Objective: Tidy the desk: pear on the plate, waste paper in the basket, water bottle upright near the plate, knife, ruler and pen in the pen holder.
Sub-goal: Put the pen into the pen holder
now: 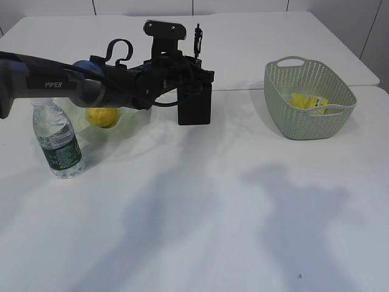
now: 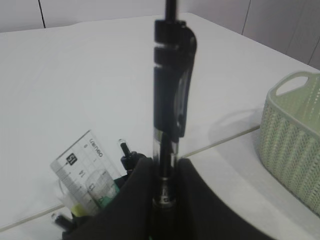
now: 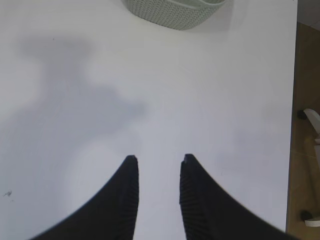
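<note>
My left gripper opens now: its fingers on the black pen are just above the holder's rim, and the pen would drop and stand in the black pen holder.
My left gripper is shut on a black pen, held upright just above the black pen holder. The transparent ruler stands in the holder beside a green-and-yellow item that I cannot identify. The yellow pear lies on the pale-green plate, partly behind the arm. The water bottle stands upright to the left of the plate. Yellow waste paper lies in the grey-green basket. My right gripper is open and empty over bare table.
The white table is made of two tops with a seam running behind the pen holder. Its right edge, with floor and a chair base beyond, shows in the right wrist view. The right arm does not show in the exterior view.
</note>
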`<state>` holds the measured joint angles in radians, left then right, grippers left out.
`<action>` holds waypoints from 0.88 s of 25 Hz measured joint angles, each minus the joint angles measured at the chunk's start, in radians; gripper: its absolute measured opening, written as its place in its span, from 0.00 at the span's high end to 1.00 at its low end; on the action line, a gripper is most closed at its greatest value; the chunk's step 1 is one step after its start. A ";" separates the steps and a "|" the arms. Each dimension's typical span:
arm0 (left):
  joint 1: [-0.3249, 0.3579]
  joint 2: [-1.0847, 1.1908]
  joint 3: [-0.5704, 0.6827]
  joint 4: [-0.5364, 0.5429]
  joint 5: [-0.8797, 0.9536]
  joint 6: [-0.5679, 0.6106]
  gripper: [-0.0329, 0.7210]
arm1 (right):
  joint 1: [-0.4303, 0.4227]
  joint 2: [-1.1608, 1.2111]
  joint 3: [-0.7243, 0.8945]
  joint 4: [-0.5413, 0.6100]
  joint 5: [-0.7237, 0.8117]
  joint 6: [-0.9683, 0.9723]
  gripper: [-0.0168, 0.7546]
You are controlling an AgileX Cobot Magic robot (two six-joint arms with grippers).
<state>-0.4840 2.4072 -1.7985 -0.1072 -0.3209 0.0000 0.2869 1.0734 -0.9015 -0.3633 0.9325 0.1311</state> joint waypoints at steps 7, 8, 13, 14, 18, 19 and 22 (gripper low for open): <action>0.000 0.000 0.000 0.000 0.000 0.000 0.80 | 0.000 0.000 0.000 0.000 -0.015 0.004 0.66; 0.000 0.000 0.000 0.000 0.000 0.000 0.78 | 0.000 0.000 0.000 0.000 -0.018 0.004 0.66; 0.000 0.000 0.000 0.000 0.008 0.000 0.63 | 0.000 0.000 0.000 -0.001 -0.025 0.006 0.66; 0.000 0.000 0.000 0.000 0.008 0.000 0.60 | 0.000 0.000 0.000 -0.001 -0.029 0.006 0.66; 0.000 0.000 0.000 0.000 0.010 0.000 0.49 | 0.000 0.000 0.000 -0.001 -0.042 0.006 0.66; 0.000 -0.002 0.000 0.000 0.012 0.000 0.49 | 0.000 0.000 0.000 -0.001 -0.045 0.006 0.66; 0.000 -0.021 0.000 0.000 0.033 0.000 0.48 | 0.000 0.000 0.000 -0.001 -0.044 0.006 0.66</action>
<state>-0.4840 2.3858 -1.7985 -0.1072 -0.2882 0.0000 0.2869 1.0734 -0.9015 -0.3640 0.8882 0.1371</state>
